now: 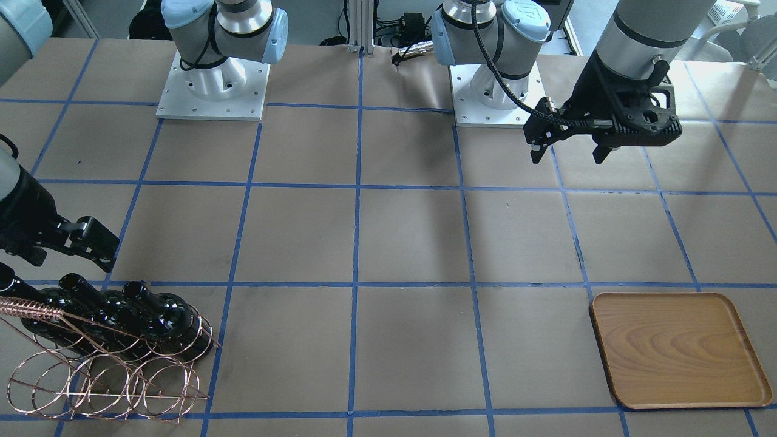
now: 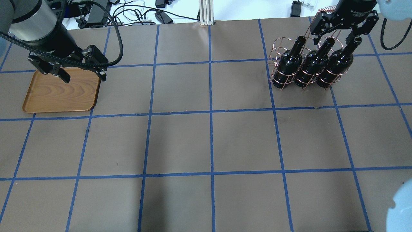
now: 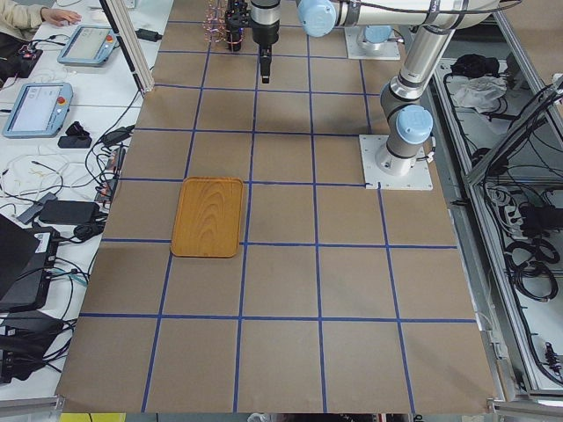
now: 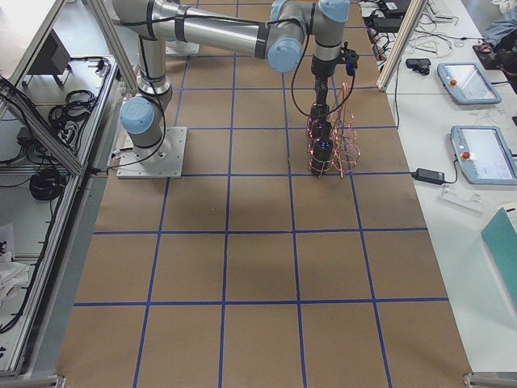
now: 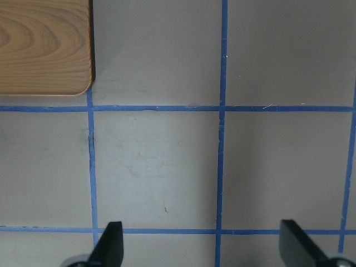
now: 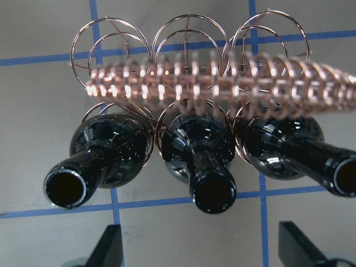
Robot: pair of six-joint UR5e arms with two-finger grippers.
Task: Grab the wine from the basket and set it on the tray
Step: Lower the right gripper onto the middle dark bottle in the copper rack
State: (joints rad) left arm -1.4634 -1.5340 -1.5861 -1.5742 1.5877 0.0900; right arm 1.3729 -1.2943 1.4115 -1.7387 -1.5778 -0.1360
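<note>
I will grab the middle bottle by its neck (image 1: 84,289) with my right gripper next, because the bottle's body sits in a copper ring and there are bottles close on both sides.
Three near-black wine bottles (image 2: 289,62) (image 2: 310,67) (image 2: 334,66) stand side by side in the copper wire basket (image 2: 278,48) at the far right. My right gripper (image 2: 338,38) is open just above their necks, empty. Its wrist view shows the three bottle mouths (image 6: 206,192) below the coiled handle (image 6: 222,78), only the middle one in line with the gap between the fingertips (image 6: 108,245). The wooden tray (image 2: 61,93) lies empty at the far left. My left gripper (image 2: 83,75) is open and empty, held high over bare table to the tray's right. Only the tray's corner (image 5: 44,44) shows in the left wrist view.
The table is brown paper with a blue tape grid (image 2: 210,112). The basket's front row of rings (image 1: 109,382) holds no bottles. Both arm bases (image 1: 212,85) (image 1: 498,91) stand at the robot's side. Cables and monitors lie beyond the table's far edge.
</note>
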